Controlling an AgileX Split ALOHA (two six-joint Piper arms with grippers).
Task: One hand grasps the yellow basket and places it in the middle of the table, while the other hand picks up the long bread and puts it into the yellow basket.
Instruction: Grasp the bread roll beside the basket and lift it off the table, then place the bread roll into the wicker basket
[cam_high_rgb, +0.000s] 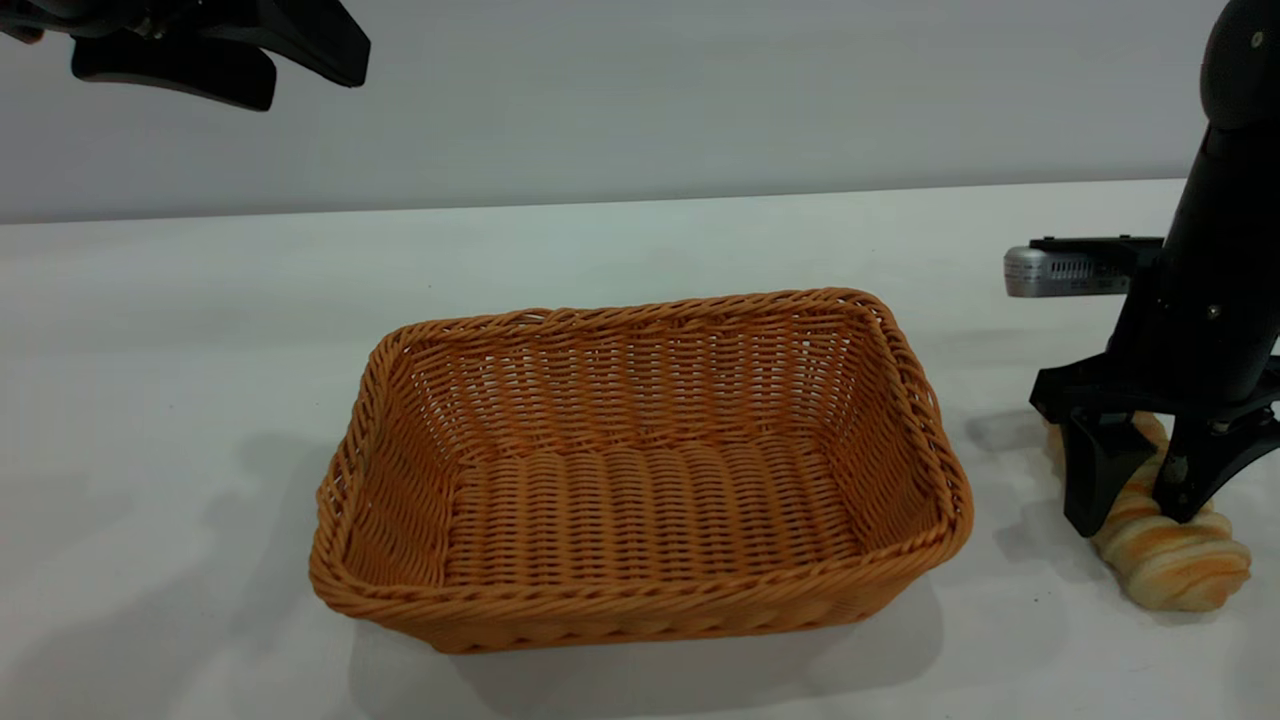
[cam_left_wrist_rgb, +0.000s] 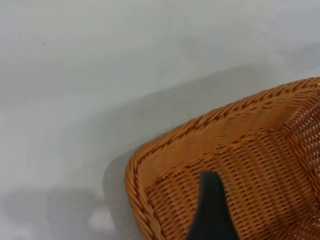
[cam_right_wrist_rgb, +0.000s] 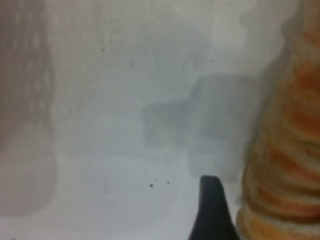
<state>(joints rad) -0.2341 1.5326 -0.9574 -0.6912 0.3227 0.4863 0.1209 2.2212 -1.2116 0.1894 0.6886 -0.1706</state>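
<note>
I will pick up the long bread by its ridged middle (cam_high_rgb: 1134, 482) with my right gripper next. Then the bread can go into the brown basket.
The brown basket (cam_high_rgb: 930, 420) stands empty in the middle of the table (cam_high_rgb: 180, 340). The long bread (cam_high_rgb: 1180, 570) lies on the table to the basket's right. My right gripper (cam_high_rgb: 1140, 505) is lowered over the bread, open, with one finger on each side of the loaf. In the right wrist view one finger (cam_right_wrist_rgb: 212, 210) stands close beside the bread (cam_right_wrist_rgb: 285, 165). My left gripper (cam_high_rgb: 318, 80) is raised high at the far left, open and empty. Its wrist view shows one finger (cam_left_wrist_rgb: 210, 210) above a corner of the basket (cam_left_wrist_rgb: 200, 145).
A grey wall runs behind the table's far edge. The right arm's silver wrist camera box (cam_high_rgb: 1065, 270) juts toward the basket, above the table. Bare tabletop lies left of the basket and in front of it.
</note>
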